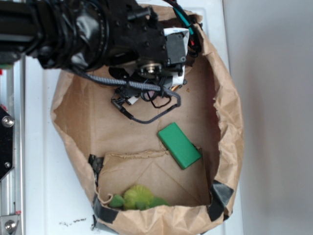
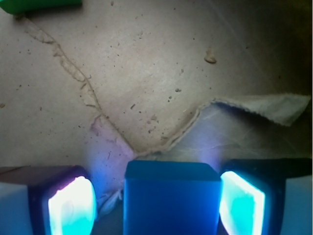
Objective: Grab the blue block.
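The blue block has my fingers on either side of it in the wrist view, so my gripper needs to close. Closing now would hold it.
The blue block stands between my fingers at the bottom of the wrist view, on the brown paper floor. My gripper is open around it. The left pad stands apart from the block with a clear gap. The right pad is close to the block's side, and I cannot tell whether it touches. In the exterior view the black arm hangs over the upper part of the paper tray and hides both the fingers and the blue block.
A green rectangular block lies in the middle of the tray, and its edge shows at the wrist view's top left. The tray's raised brown paper walls ring everything. A green leafy toy lies at the front. A torn paper flap lies ahead to the right.
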Controlling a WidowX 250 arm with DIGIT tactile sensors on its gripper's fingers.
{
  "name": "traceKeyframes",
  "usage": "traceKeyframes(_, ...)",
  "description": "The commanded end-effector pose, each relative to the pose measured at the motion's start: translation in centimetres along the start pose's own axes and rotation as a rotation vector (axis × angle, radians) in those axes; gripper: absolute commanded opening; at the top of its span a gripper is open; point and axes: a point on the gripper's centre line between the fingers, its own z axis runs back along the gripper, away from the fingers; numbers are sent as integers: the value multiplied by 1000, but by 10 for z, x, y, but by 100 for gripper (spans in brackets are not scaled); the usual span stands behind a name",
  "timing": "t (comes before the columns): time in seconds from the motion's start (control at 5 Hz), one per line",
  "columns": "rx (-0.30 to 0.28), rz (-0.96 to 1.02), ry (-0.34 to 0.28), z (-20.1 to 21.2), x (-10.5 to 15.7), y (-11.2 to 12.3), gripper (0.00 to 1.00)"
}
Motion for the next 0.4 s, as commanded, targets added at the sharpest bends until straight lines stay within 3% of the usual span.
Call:
traceKeyframes(0.0,20,23,8,-11,2,9,6)
traceKeyframes(0.2,23,30,5,-11,2,9,0)
